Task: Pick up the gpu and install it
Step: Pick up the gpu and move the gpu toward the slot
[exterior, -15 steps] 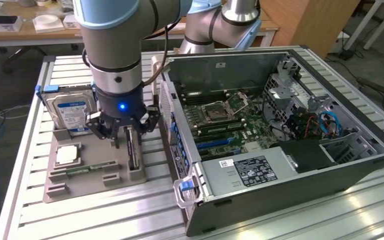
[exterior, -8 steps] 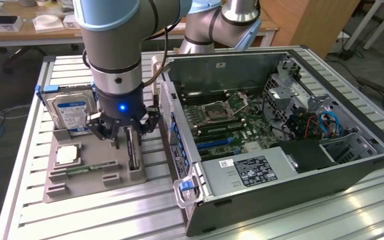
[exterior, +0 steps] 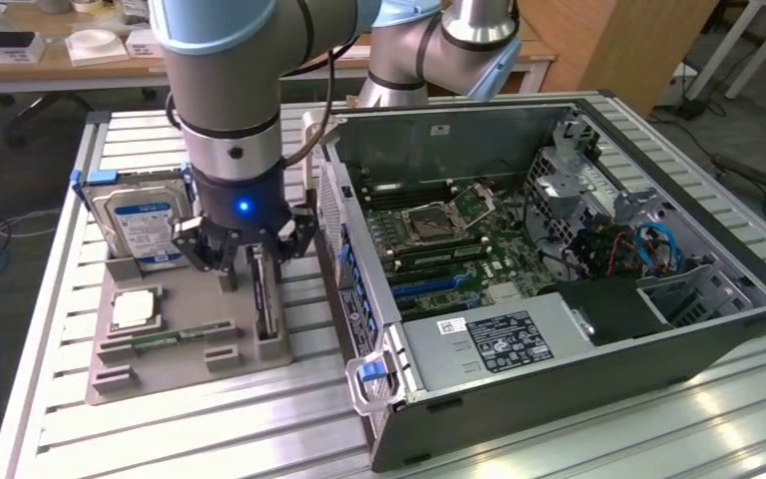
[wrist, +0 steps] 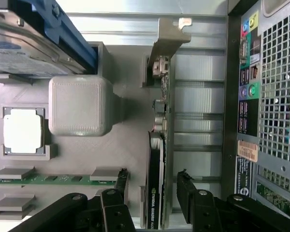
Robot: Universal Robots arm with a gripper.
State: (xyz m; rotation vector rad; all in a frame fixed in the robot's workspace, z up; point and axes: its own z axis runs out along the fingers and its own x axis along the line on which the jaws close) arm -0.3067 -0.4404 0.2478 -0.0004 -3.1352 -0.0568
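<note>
Next, to install the GPU, my gripper grabs it across its flat black cooler cover (exterior: 264,299), since its bracket end is bent with bare parts beside it.
The gpu (exterior: 264,299) stands on its long edge in a slot of the grey holder tray (exterior: 157,377), to the exterior view's left of the open computer case (exterior: 557,259). In the wrist view the gpu (wrist: 160,96) is a thin dark card with a silver end bracket (wrist: 170,34) at its far end. My gripper (exterior: 252,267) hangs right over the card and is open. Its black fingers (wrist: 122,181) straddle the card's near end with a small gap on each side, and the gripper (wrist: 152,182) is not touching it.
On the same tray stand a silver hard drive with a blue-white label (exterior: 144,215), a square processor chip (exterior: 135,307) and a narrow green memory stick (exterior: 177,336). The case's rear panel (wrist: 261,96) is close beside the card. The tray rests on a slatted aluminium table (exterior: 702,419).
</note>
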